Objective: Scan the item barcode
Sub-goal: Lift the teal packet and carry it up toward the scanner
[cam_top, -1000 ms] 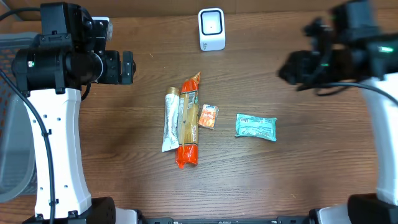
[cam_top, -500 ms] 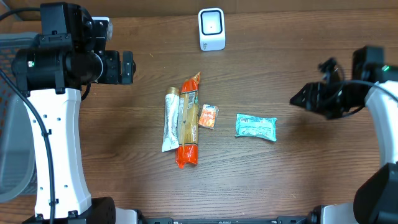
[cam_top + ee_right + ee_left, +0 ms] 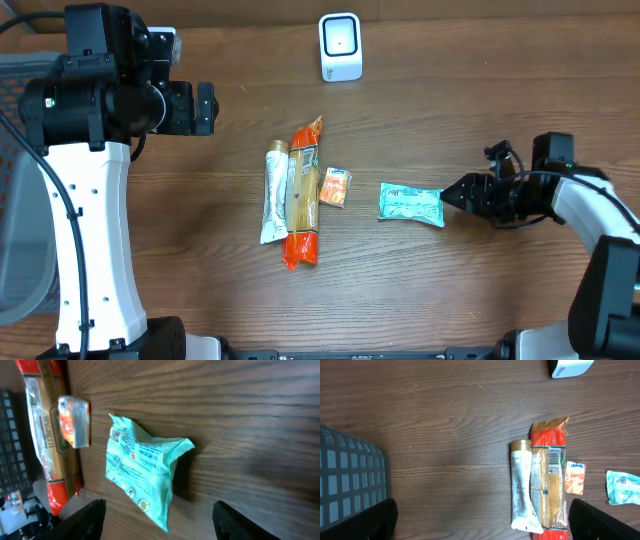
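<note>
My right gripper grabs the teal packet (image 3: 411, 204) by its nearest end edge next, leaving the packet's printed side uncovered to scan at the barcode scanner.
A white barcode scanner (image 3: 340, 46) stands at the back middle of the table. A teal packet (image 3: 411, 204) lies right of centre. My right gripper (image 3: 455, 193) sits low just to the right of it, open. In the right wrist view the teal packet (image 3: 142, 477) lies between and ahead of the gripper's (image 3: 160, 522) spread fingers, with no touch visible. My left gripper (image 3: 205, 107) hangs open high over the left side. In the left wrist view it (image 3: 480, 522) holds nothing.
A white tube (image 3: 274, 195), an orange spaghetti pack (image 3: 303, 195) and a small orange sachet (image 3: 334, 187) lie side by side at the centre. A grey basket (image 3: 20, 180) stands at the left edge. The scanner's corner (image 3: 570, 367) shows in the left wrist view.
My right arm has swung down from the upper right to table level beside the teal packet, its jaws widening. The left arm has not moved.
</note>
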